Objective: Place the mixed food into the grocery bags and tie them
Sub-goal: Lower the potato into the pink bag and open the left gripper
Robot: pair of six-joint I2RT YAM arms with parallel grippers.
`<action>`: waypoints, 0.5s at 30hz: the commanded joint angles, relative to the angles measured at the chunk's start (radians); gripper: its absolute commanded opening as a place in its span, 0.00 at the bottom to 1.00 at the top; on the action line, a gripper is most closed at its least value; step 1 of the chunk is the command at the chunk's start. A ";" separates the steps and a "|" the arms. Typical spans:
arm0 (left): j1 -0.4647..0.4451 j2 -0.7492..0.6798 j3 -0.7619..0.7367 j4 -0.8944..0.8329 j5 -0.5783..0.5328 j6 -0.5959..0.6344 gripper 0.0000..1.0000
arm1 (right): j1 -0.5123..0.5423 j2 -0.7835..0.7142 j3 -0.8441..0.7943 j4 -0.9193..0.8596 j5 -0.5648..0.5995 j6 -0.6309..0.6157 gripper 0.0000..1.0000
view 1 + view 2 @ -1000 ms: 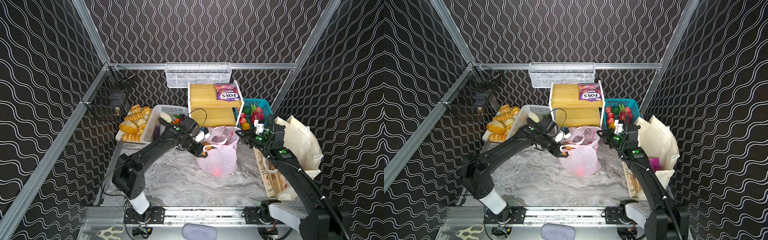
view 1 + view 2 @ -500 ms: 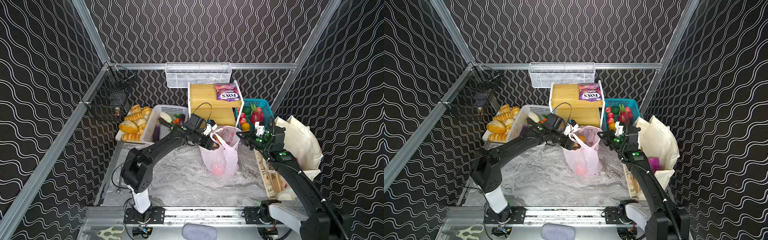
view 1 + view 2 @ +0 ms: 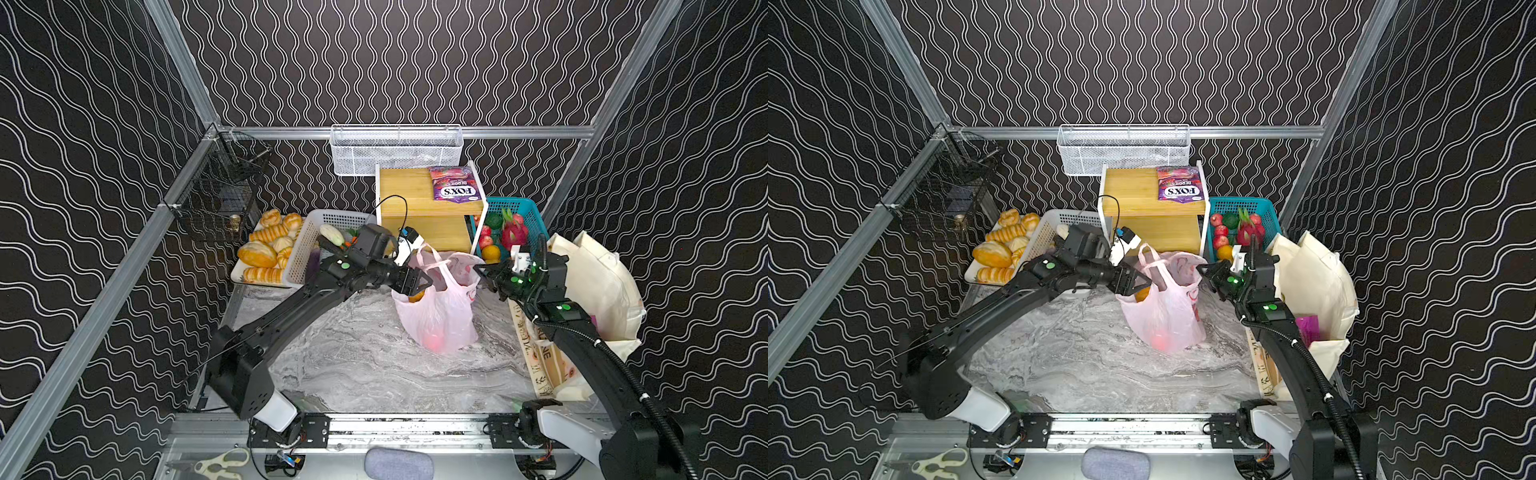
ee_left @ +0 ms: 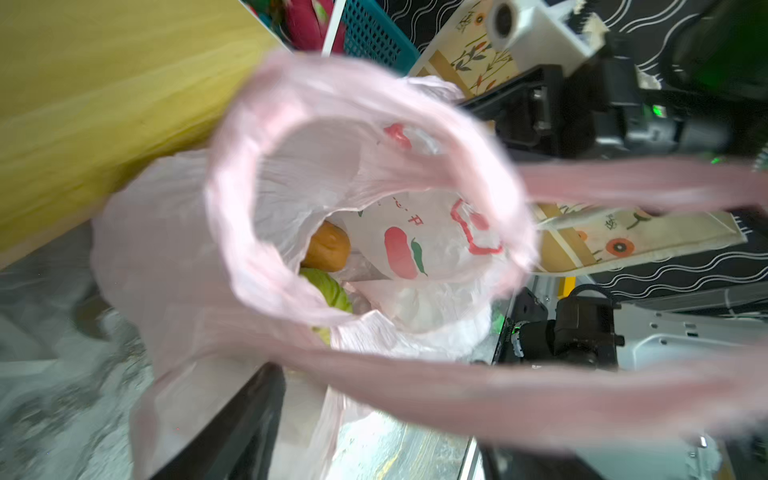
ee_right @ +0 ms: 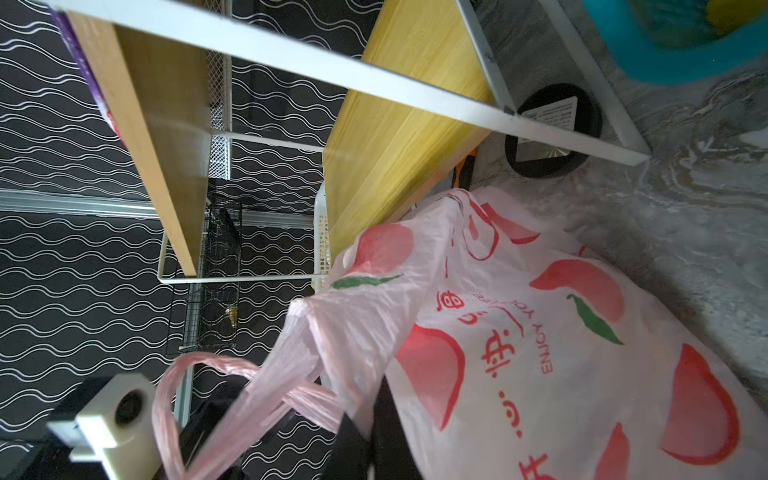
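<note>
The pink plastic bag needs to be spread and tied, so my left gripper should next grab its upright loop handle, opposite the handle that my right gripper holds.
The pink plastic bag stands mid-table, one loop handle upright. Inside it I see a brown-orange vegetable, a green cabbage and something red low down. My left gripper is open at the bag's left rim; pink handle strands cross before its fingers. My right gripper is shut on the bag's right handle. The purple FOX'S packet lies on the wooden shelf. The cream canvas tote slumps at the right.
A white basket of vegetables and a bread tray sit back left. A teal fruit basket stands right of the shelf. Wire baskets hang on the walls. Scissors lie at the front edge.
My left gripper has moved up and back toward the shelf and its jaws have opened wider. The bag's mouth, stretched wide before, has drawn narrower and taller. The right gripper has barely moved.
</note>
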State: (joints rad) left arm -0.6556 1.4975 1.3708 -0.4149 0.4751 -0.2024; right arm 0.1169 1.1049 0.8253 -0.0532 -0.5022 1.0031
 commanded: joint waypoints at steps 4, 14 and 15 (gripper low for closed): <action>0.000 -0.124 -0.075 0.043 -0.093 0.120 0.75 | -0.001 0.006 0.014 0.022 0.006 0.006 0.00; -0.038 -0.132 0.030 -0.023 -0.146 0.310 0.78 | -0.001 -0.009 0.004 0.027 -0.002 0.015 0.00; -0.051 -0.130 0.031 -0.019 -0.149 0.328 0.78 | -0.001 -0.010 0.004 0.026 -0.004 0.015 0.00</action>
State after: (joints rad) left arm -0.6872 1.3724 1.4002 -0.4576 0.3420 0.0357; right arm 0.1165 1.1000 0.8284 -0.0517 -0.4999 1.0088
